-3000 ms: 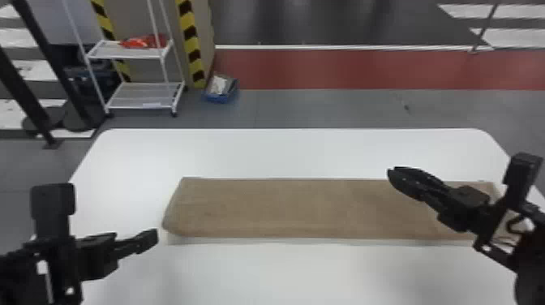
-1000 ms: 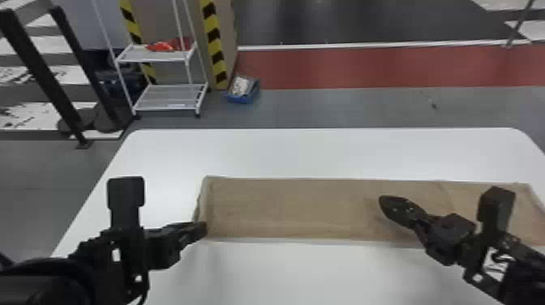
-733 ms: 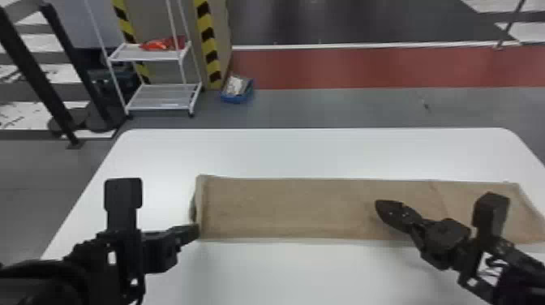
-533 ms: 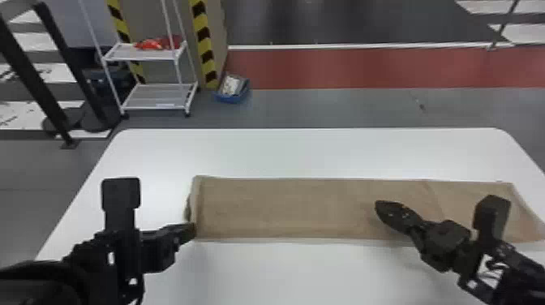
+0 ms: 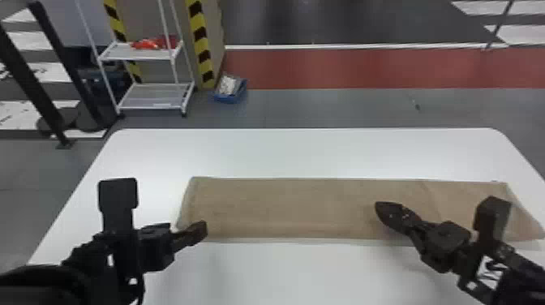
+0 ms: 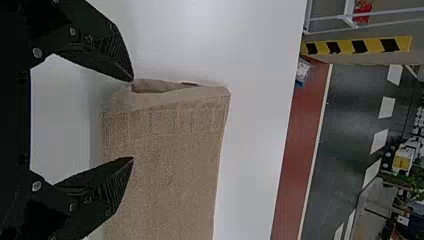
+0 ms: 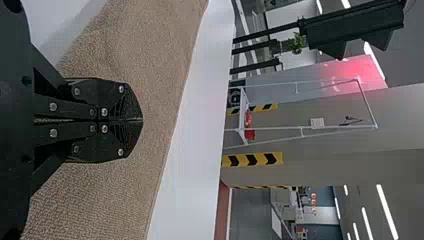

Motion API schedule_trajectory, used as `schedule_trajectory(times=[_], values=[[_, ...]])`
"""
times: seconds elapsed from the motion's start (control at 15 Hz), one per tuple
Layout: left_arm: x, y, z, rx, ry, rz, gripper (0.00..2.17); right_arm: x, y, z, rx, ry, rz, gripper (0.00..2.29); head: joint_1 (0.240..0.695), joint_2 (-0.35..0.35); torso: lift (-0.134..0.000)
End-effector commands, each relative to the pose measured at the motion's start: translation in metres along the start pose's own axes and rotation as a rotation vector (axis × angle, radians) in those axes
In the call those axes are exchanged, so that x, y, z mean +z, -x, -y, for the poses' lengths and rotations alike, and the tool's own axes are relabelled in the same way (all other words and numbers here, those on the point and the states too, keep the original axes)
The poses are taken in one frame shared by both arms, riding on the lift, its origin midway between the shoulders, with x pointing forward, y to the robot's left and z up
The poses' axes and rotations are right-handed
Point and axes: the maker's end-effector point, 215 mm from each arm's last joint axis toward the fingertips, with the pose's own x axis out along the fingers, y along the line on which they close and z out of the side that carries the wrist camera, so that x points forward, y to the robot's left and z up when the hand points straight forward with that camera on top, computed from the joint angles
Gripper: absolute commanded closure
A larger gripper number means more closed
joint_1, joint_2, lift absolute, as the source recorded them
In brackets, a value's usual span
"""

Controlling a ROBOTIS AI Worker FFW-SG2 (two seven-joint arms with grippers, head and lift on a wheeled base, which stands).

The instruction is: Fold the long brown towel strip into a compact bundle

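The robot's left gripper will next pinch the towel strip by its layered end edge (image 5: pixel 189 202), where a small gap opens while the towel strip lies flat.
The brown towel strip (image 5: pixel 308 209) lies long and flat across the white table. My left gripper (image 5: pixel 200 228) is at its left end, overlapping the near corner. In the left wrist view, my left gripper (image 6: pixel 133 120) stands open, one finger over the towel (image 6: pixel 170 150) and the other just past its end, where layered edges show a small gap. Over the strip's right half is my right gripper (image 5: pixel 381 209). The right wrist view has my right gripper (image 7: pixel 142 120) shut above the towel (image 7: pixel 150 65), no cloth visible between its fingers.
The white table (image 5: pixel 308 152) has bare surface behind and in front of the strip. Beyond it on the floor stand a white shelf rack (image 5: pixel 152 97) and a blue bin (image 5: pixel 230 90), with black posts at the left.
Relative to the towel, my left gripper has moved right, from outside its left end to over its near corner. My right gripper has come lower and slightly left. The head view has shifted sideways.
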Motion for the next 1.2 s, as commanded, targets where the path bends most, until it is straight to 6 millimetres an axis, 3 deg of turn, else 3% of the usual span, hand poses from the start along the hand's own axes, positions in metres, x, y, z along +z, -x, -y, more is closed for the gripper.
schedule_trajectory(times=[0.0,0.2,0.33,0.4,0.47,0.6,1.0,1.13], values=[[-0.001,-0.007,-0.004,0.003,0.000,0.006,0.04,0.003,-0.003,0.000,0.001,0.004,0.003,2.16,0.695,0.047,-0.125],[-0.004,-0.011,-0.004,0.016,-0.024,-0.001,0.11,0.009,-0.006,0.002,0.000,0.013,0.006,2.16,0.695,0.050,-0.125],[0.005,-0.013,-0.001,0.001,-0.026,0.012,0.32,0.011,-0.007,0.004,-0.003,0.017,0.006,2.16,0.695,0.053,-0.125],[0.008,-0.013,0.001,-0.003,-0.027,0.016,0.56,0.012,-0.007,0.005,-0.004,0.016,0.008,2.16,0.695,0.051,-0.125],[0.007,-0.013,0.002,-0.005,-0.029,0.006,0.96,0.014,-0.007,0.007,-0.006,0.019,0.010,2.16,0.695,0.047,-0.125],[-0.002,-0.013,0.003,-0.008,-0.031,-0.034,1.36,0.013,-0.008,0.008,-0.006,0.015,0.009,2.16,0.695,0.044,-0.125],[-0.010,-0.012,0.008,0.010,-0.066,-0.073,1.36,0.011,-0.008,0.008,-0.004,0.011,0.012,2.16,0.695,0.037,-0.125],[0.005,-0.009,0.016,0.012,-0.075,-0.040,1.60,0.008,-0.009,0.008,-0.004,0.004,0.007,2.16,0.695,0.035,-0.125]])
